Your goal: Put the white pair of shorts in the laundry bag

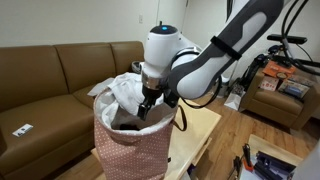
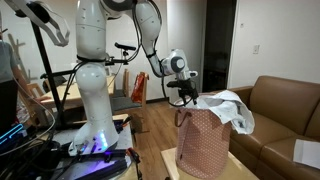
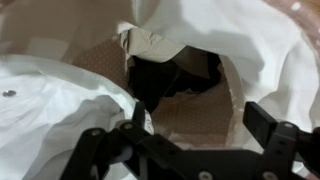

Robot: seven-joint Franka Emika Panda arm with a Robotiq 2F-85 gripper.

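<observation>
The gripper is too far to the right in the wrist view and would miss the white shorts if it closed now. It will first move toward them.
The white shorts [image 1: 125, 90] hang over the rim of the pink patterned laundry bag [image 1: 135, 145], partly inside it. In an exterior view the shorts [image 2: 232, 105] drape over the bag [image 2: 205, 145] on the sofa side. My gripper [image 1: 149, 104] is at the bag's mouth, pointing down into it; it also shows in an exterior view [image 2: 189, 97]. In the wrist view the gripper [image 3: 195, 125] is open and empty, with white cloth [image 3: 50, 110] all around and the bag's dark inside [image 3: 170, 80] below.
The bag stands on a light wooden table [image 1: 205, 130]. A brown sofa [image 1: 50, 85] is behind it. A brown armchair with items [image 1: 280, 95] stands across the room. A robot base with cables [image 2: 90, 135] is beside the table.
</observation>
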